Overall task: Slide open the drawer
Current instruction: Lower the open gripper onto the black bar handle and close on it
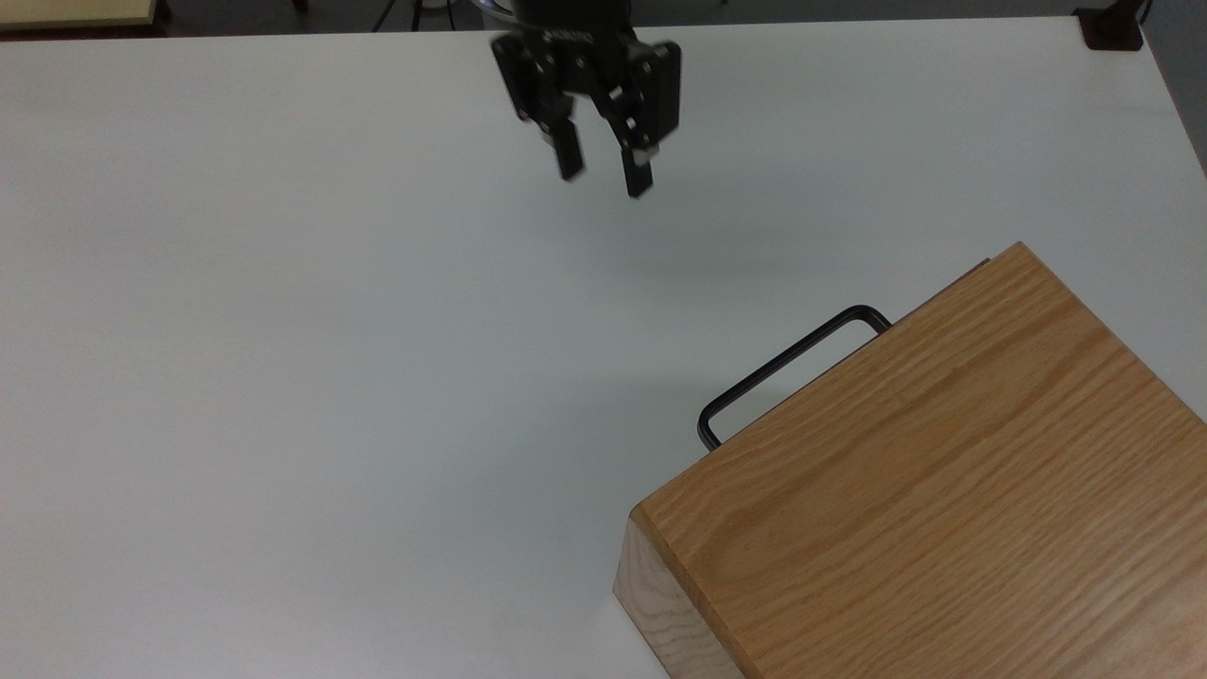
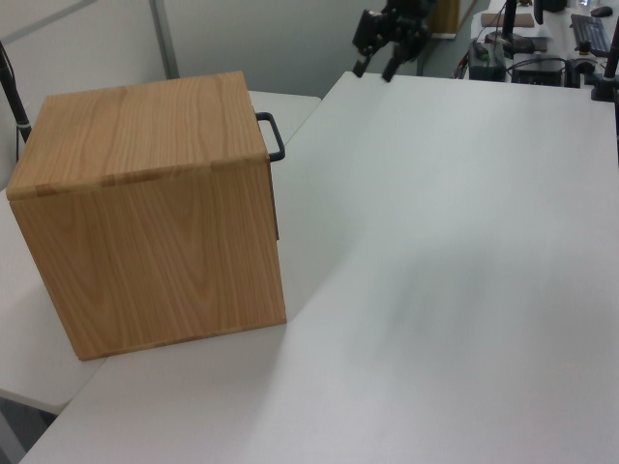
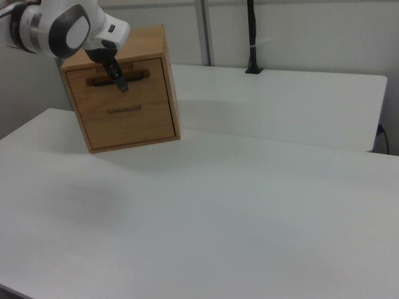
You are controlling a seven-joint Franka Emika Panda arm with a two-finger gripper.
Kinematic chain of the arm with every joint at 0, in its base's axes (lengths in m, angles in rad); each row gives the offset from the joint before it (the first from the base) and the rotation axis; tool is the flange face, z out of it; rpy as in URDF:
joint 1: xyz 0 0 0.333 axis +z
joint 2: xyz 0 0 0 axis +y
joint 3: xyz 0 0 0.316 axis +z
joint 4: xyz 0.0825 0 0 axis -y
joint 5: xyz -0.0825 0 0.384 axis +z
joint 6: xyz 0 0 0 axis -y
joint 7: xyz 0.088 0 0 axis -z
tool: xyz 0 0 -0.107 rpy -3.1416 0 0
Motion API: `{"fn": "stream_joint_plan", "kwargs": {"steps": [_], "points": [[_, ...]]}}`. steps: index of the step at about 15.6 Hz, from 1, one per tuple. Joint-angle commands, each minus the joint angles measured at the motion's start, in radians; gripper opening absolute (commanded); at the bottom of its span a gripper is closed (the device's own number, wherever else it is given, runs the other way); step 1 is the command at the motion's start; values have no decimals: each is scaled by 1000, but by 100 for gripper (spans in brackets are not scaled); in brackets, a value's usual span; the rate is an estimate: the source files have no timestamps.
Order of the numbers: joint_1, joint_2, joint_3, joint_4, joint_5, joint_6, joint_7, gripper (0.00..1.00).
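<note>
The upper drawer (image 2: pixel 275 201) needs to slide open, so the robot's gripper should grab it by its thin black bar handle (image 2: pixel 278 136) next.
The oak casing box (image 1: pixel 943 490) sits at the top view's lower right, at the left view's left (image 2: pixel 145 222), and at the right view's upper left (image 3: pixel 169 81). Its face shows two drawer fronts, the upper one sticking out slightly from the casing. The upper drawer (image 3: pixel 146 73) carries a thin black bar handle (image 1: pixel 790 371) that juts past the box edge (image 2: pixel 274 135). My gripper (image 1: pixel 603 182) hangs open and empty above the white table, well away from the handle toward the top view's upper left. In the left view the gripper (image 2: pixel 373 74) is at the table's far end. In the right view the gripper (image 3: pixel 118 81) overlaps the upper drawer front.
The white table (image 1: pixel 283 330) spreads wide around the box. A black clamp (image 1: pixel 1113 28) sits at the top view's upper right corner, and a black pole (image 3: pixel 251 37) rises behind the table in the right view. Desk clutter (image 2: pixel 542 58) lies beyond the far edge.
</note>
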Motion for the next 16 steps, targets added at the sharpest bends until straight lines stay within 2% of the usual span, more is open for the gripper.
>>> {"fn": "stream_joint_plan", "kwargs": {"steps": [1,4,9,16], "points": [[21,86,35,54,26,143,169,45],[23,169,56,101,28,258,291,45],[49,265,59,139,28,396,358,46],[70,324,79,186,23,409,371,45]]}}
